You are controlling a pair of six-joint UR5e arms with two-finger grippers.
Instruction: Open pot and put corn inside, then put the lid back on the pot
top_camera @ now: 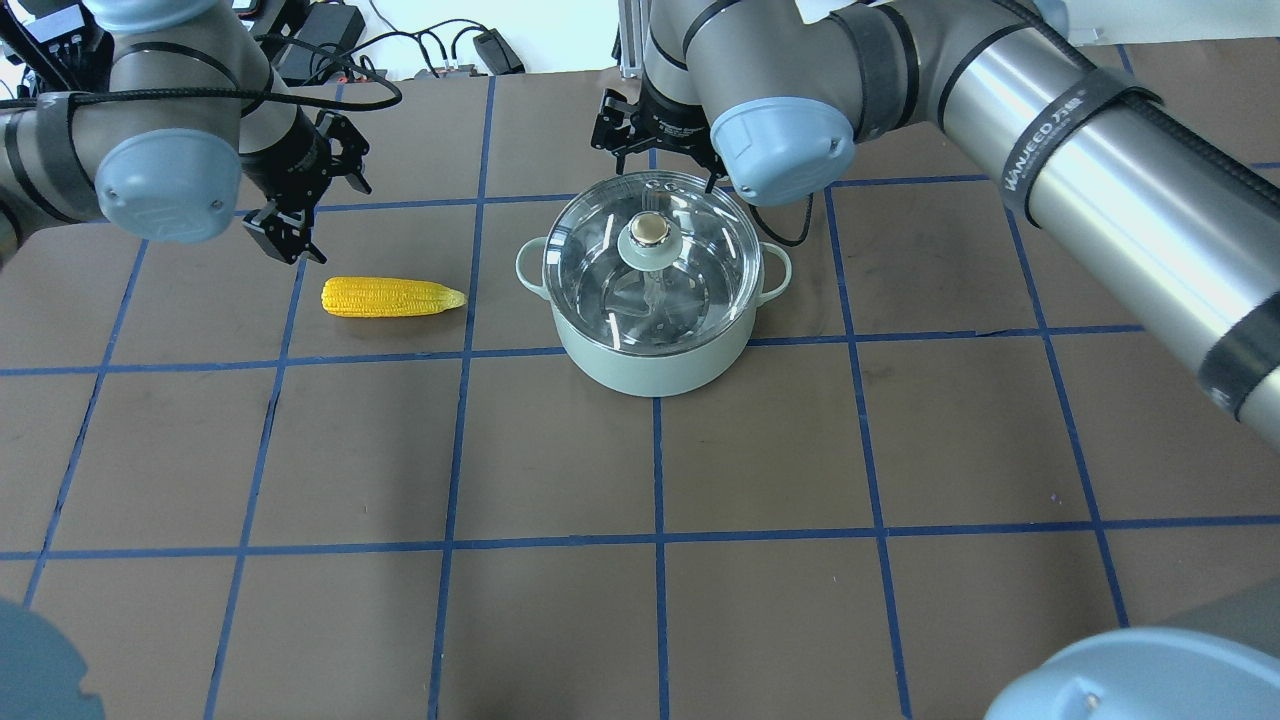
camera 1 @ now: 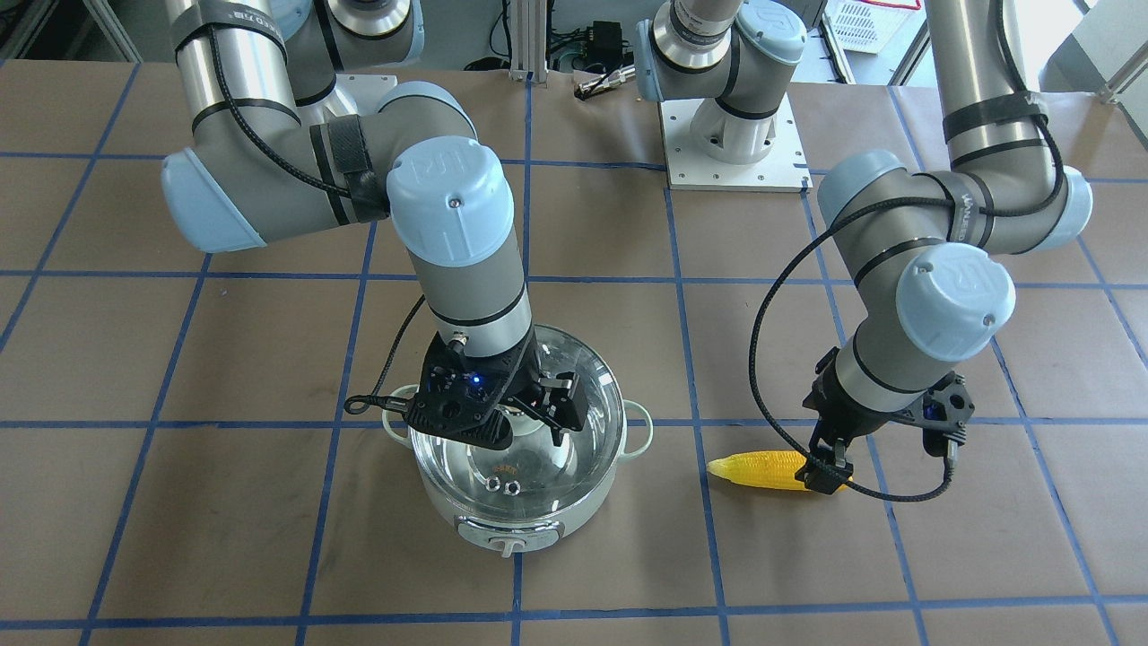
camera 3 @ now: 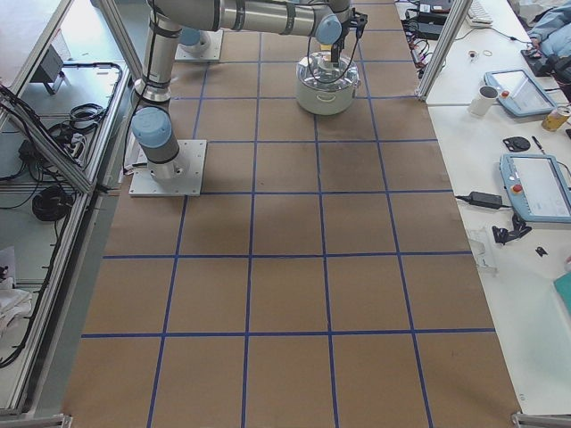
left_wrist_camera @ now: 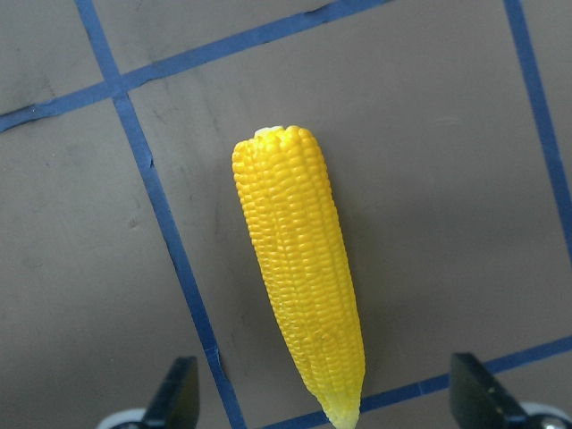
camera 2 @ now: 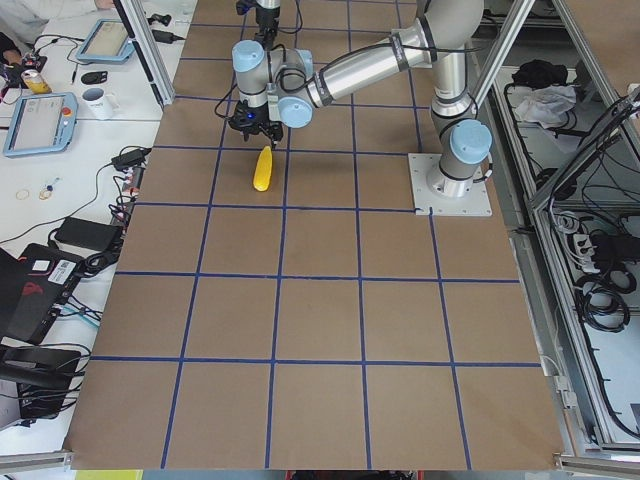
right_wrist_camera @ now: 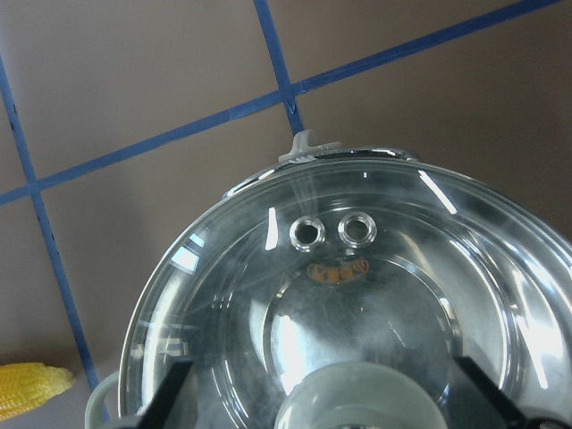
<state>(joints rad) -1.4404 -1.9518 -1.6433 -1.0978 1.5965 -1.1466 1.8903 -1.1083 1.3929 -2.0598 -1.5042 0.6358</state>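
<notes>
I need to grab the lid by its cream knob [camera 1: 524,422] [right_wrist_camera: 349,398] with my right gripper next, because the glass lid is wider than my fingers and sits flush on the pot.
The mint-green pot [top_camera: 650,370] stands mid-table with the clear glass lid [top_camera: 600,265] on it. The lid's cream knob [top_camera: 650,232] is free. My right gripper [camera 1: 538,414] hovers open above the lid. In the right wrist view its fingers [right_wrist_camera: 170,402] flank the knob [right_wrist_camera: 349,398] without touching it. The yellow corn [top_camera: 390,297] lies flat on the table beside the pot, tapered tip toward the pot. My left gripper [camera 1: 827,473] is open above the corn [left_wrist_camera: 299,268], apart from it and holding nothing.
The brown table carries a grid of blue tape lines [top_camera: 655,470]. The right arm's white base plate [camera 1: 734,144] sits at the robot's side of the table. A side desk with tablets and cables [camera 3: 535,178] runs past the table's far edge.
</notes>
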